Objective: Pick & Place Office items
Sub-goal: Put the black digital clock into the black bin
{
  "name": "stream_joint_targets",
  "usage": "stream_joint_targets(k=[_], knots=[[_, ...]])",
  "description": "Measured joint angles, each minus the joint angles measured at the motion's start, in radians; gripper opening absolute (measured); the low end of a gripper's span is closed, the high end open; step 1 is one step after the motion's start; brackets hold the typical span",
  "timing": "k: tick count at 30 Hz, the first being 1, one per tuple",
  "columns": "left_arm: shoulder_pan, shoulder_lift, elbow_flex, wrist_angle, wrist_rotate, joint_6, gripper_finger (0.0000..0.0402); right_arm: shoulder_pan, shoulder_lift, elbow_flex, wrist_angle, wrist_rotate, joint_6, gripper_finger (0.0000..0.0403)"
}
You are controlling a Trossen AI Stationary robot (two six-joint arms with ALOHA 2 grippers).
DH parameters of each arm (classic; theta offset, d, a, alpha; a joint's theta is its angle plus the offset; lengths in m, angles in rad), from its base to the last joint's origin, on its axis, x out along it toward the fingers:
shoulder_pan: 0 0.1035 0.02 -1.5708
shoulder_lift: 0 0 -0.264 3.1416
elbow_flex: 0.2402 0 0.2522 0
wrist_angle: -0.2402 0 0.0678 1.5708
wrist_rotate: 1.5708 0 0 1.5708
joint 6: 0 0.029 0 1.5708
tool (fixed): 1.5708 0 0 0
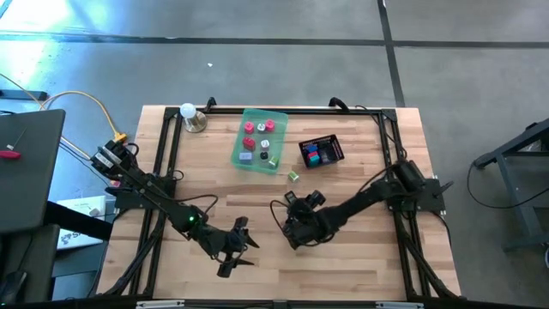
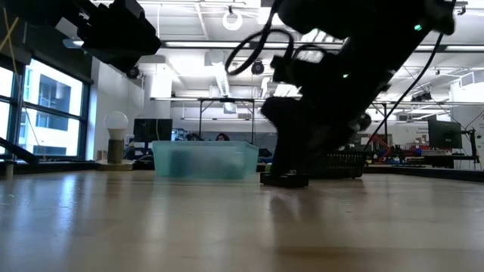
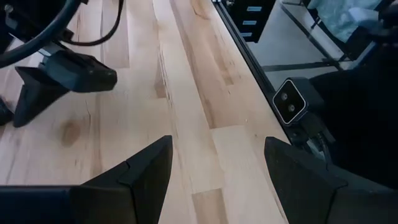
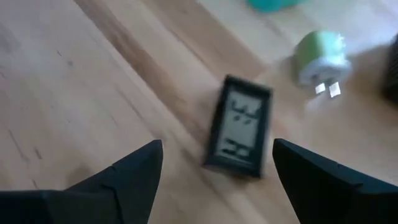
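The robot's right gripper will next take hold of the black display by its long side edges. The black display will then go in the mesh basket (image 1: 302, 151).
A small black device with a grey display (image 4: 239, 130) lies flat on the wood; in the low view it is a dark slab (image 2: 285, 179) under my right arm. My right gripper (image 4: 217, 165) (image 1: 293, 215) is open just above it, a finger on either side, touching nothing. Beyond the device lies a green-and-white plug-like item (image 4: 320, 57) (image 1: 292, 176). More small items sit in the translucent green tray (image 1: 257, 161) and the black mesh basket (image 1: 302, 151). My left gripper (image 3: 217, 168) (image 1: 240, 249) is open over bare wood near the table's front.
A bulb on a round base (image 1: 189, 113) stands at the far left corner. A black frame (image 1: 283, 110) runs round the table's edges. In the left wrist view a small camera (image 3: 289, 102) sits at the table's rim. Bare wood stretches between tray and front edge.
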Motion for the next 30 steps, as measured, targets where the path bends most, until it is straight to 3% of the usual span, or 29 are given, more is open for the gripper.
stream_joint_targets(k=[10, 17, 23, 30], knots=[[-0.004, 0.0, 0.0, 0.002, -0.002, -0.049, 0.0245, -0.047, 0.023, 0.001, 0.006, -0.005, -0.023, 0.0293], [-0.004, 0.0, 0.0, 0.004, -0.002, -0.049, 0.0245, -0.099, 0.016, 0.004, 0.014, -0.182, -0.062, 0.0293], [-0.004, 0.0, 0.0, 0.005, -0.001, -0.049, 0.0245, -0.119, 0.016, 0.004, 0.015, -0.213, -0.062, 0.0291], [-0.004, 0.0, 0.0, 0.005, -0.001, -0.048, 0.0245, -0.123, 0.018, 0.004, 0.017, -0.256, -0.084, 0.0223]])
